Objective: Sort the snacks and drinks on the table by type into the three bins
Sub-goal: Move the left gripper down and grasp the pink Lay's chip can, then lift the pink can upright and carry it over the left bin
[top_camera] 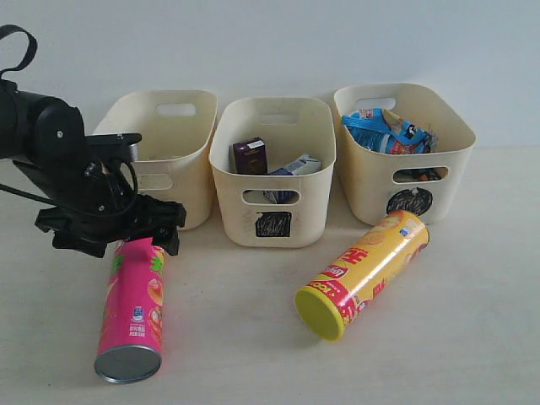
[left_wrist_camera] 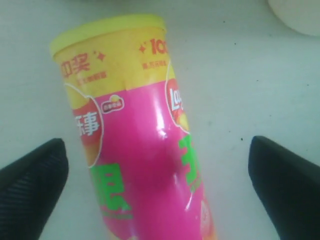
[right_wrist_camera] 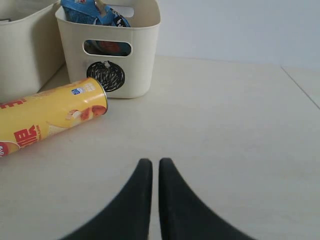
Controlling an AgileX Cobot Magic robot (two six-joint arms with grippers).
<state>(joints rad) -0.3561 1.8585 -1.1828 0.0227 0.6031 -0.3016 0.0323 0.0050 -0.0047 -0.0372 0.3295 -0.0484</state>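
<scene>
I need to grip the pink chip can (top_camera: 133,308) next with my left gripper by its middle, because the can is long.
The pink chip can (top_camera: 133,308) lies on the table (top_camera: 253,354) at the front left, metal end toward the front. My left gripper (top_camera: 114,239) hangs open over its far end, the can (left_wrist_camera: 145,150) between the wide-apart fingers (left_wrist_camera: 35,185) without touching them. The yellow chip can (top_camera: 367,270) lies at the front right, also seen in the right wrist view (right_wrist_camera: 45,120). My right gripper (right_wrist_camera: 155,162) is shut on nothing and out of the exterior view. The purple carton (top_camera: 250,155) and the blue and white carton (top_camera: 297,165) are in the middle bin (top_camera: 312,211). The blue-white noodle bag (top_camera: 384,131) is in the right bin (top_camera: 456,160).
The left bin (top_camera: 190,110) stands behind my left arm, which hides its mark. The middle bin shows a square scribble (top_camera: 272,224), the right one a circle (top_camera: 409,201). Something orange-red shows through the right bin's handle hole (right_wrist_camera: 107,48).
</scene>
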